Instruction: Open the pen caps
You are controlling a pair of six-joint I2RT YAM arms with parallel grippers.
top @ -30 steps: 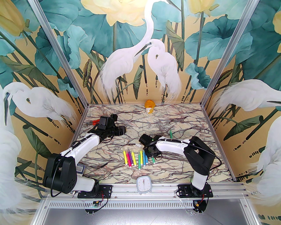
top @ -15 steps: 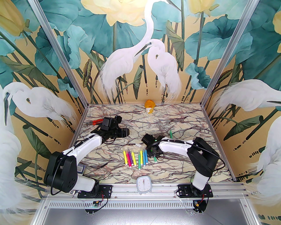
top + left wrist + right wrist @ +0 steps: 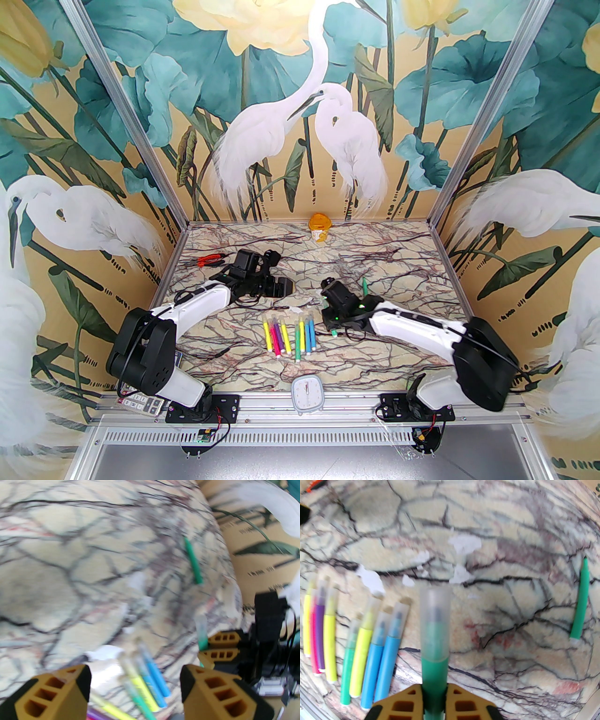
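Observation:
Next, my left gripper grabs the green pen's clear cap to open it and leaves the body of the pen to my right gripper.
My right gripper point(image 3: 434, 692) is shut on a green pen point(image 3: 434, 667), whose clear cap point(image 3: 435, 620) sits on its tip and points away from the fingers. From above, the right gripper point(image 3: 335, 311) hangs just right of the row of capped pens point(image 3: 288, 335), with the green pen's white end point(image 3: 333, 333) sticking out below. Left of it my left gripper point(image 3: 286, 287) is open, with nothing between its fingers point(image 3: 58, 691); it faces the held pen's cap point(image 3: 202, 630). A second green pen point(image 3: 364, 284) lies uncapped farther back.
Orange-handled pliers point(image 3: 209, 259) lie at the back left and an orange-lidded jar point(image 3: 320, 227) stands at the back wall. A white clock point(image 3: 307, 393) sits at the front edge, a calculator point(image 3: 140, 403) by the left base. White patches point(image 3: 464, 543) mark the table.
The right arm swung out to the right and carried the green pen up and back from the row. The left gripper moved right, toward the held pen.

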